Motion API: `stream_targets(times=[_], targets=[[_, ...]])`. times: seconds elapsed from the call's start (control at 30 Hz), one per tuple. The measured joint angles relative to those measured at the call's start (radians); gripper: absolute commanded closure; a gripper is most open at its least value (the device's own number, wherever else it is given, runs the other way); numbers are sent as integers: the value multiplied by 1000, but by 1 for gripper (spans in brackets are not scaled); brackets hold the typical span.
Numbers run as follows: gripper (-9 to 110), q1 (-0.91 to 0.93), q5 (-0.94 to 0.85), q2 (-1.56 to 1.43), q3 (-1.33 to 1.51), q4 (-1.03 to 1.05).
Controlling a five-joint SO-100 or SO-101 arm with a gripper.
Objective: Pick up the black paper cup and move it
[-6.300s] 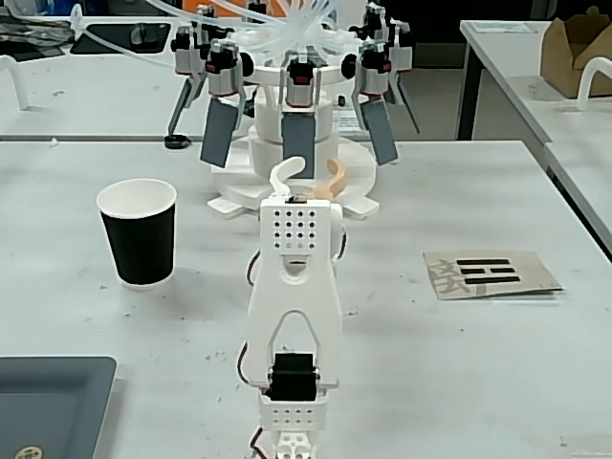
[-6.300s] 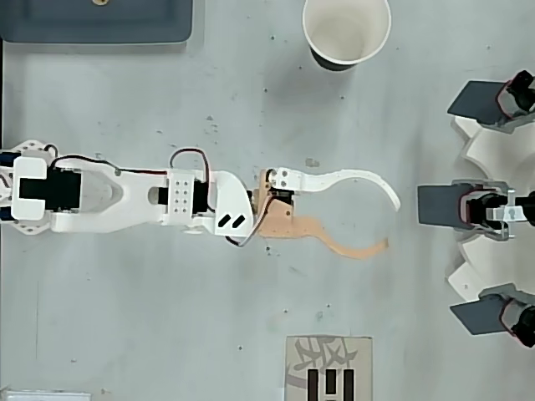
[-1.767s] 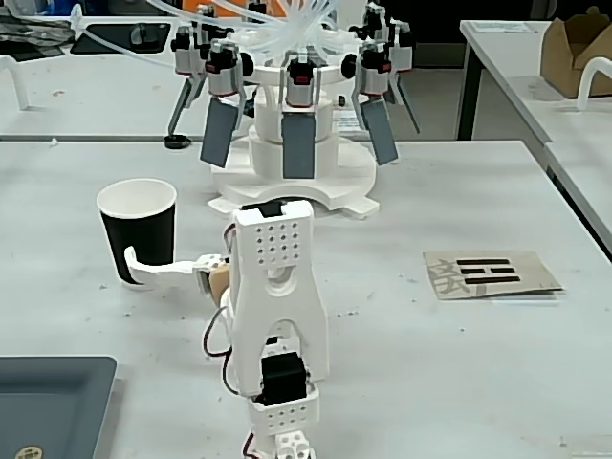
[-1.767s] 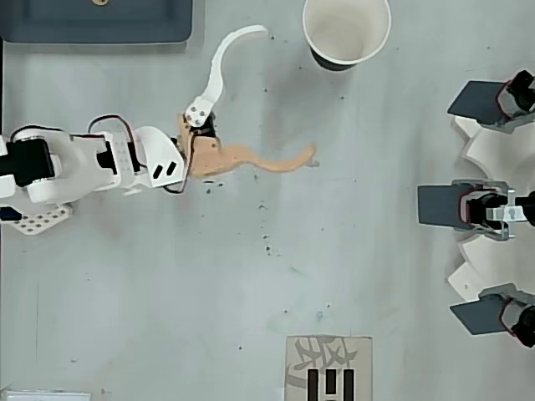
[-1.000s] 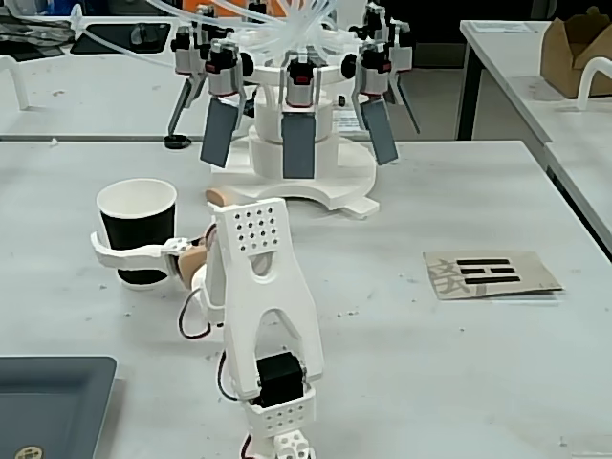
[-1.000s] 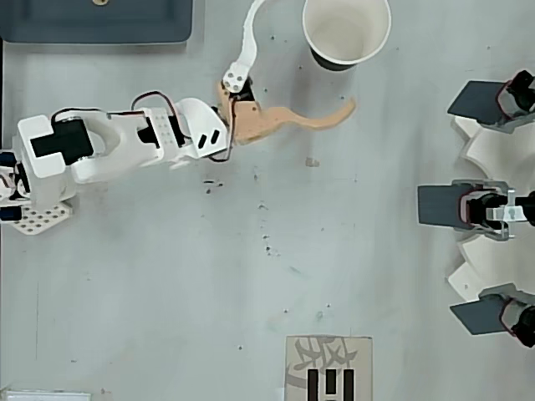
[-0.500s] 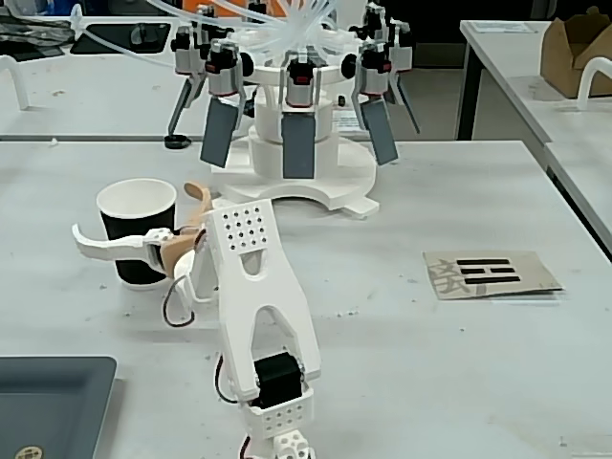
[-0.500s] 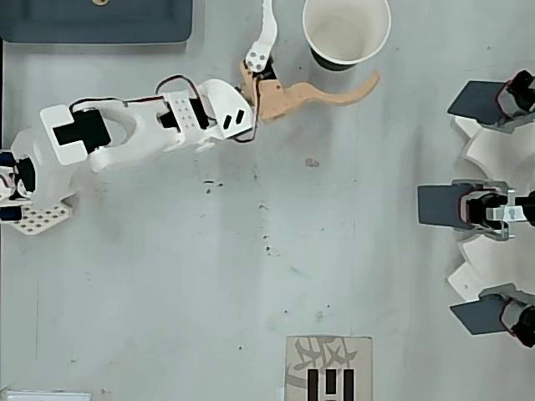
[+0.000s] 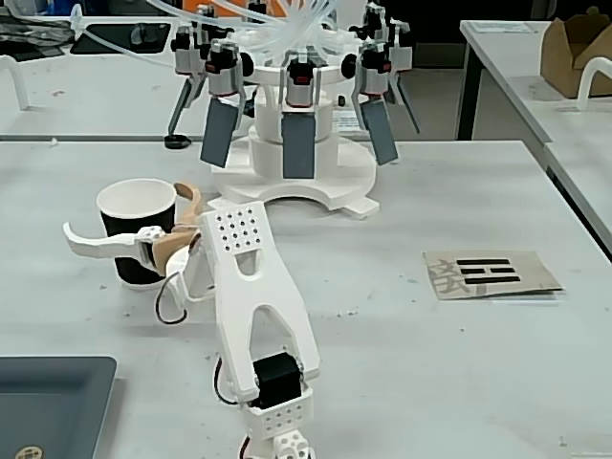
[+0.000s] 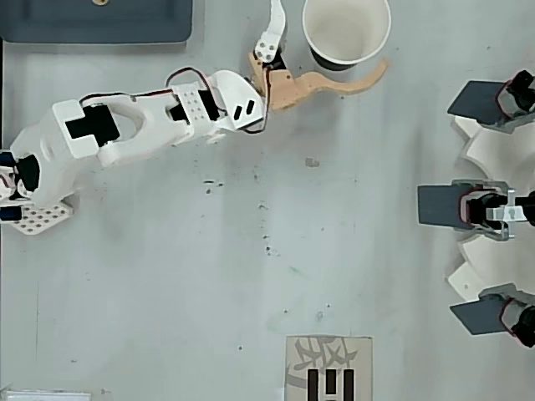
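Note:
The robot's gripper should next grab the black paper cup by its black side (image 9: pixel 122 225). Then it will pick up the cup and move it.
The black paper cup (image 9: pixel 136 268) stands upright at the table's left in the fixed view, white rim and white inside up. In the overhead view the cup (image 10: pixel 347 25) sits at the top edge. My gripper (image 9: pixel 127 212) is open and straddles it. The white finger (image 9: pixel 94 245) crosses in front of the cup's black wall. The orange finger (image 9: pixel 189 201) curves past its right side. From above, my gripper (image 10: pixel 329 33) has its orange finger (image 10: pixel 351 82) lying just below the cup and its white finger (image 10: pixel 271 35) left of it, running off the top edge. Whether the fingers touch the cup I cannot tell.
A dark grey tray (image 9: pixel 48 402) lies at the front left, also shown from above as the tray (image 10: pixel 96 21). A white rig with grey paddles (image 9: pixel 292 124) stands behind the cup; overhead the rig (image 10: pixel 485 205) is at the right. A card with black bars (image 9: pixel 490 273) lies to the right.
The arm has swung from the table's middle over to the cup and reached forward. The fingers, nearly closed earlier, are now open and sit on either side of it.

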State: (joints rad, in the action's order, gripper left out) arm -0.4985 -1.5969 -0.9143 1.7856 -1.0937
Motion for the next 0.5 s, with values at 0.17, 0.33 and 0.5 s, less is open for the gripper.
stream_targets(times=[0.17, 0.33, 0.5], targets=[[52, -5, 3, 25, -44, 37], [52, -15, 3, 43, -97, 83], [54, -18, 3, 43, -110, 86]])
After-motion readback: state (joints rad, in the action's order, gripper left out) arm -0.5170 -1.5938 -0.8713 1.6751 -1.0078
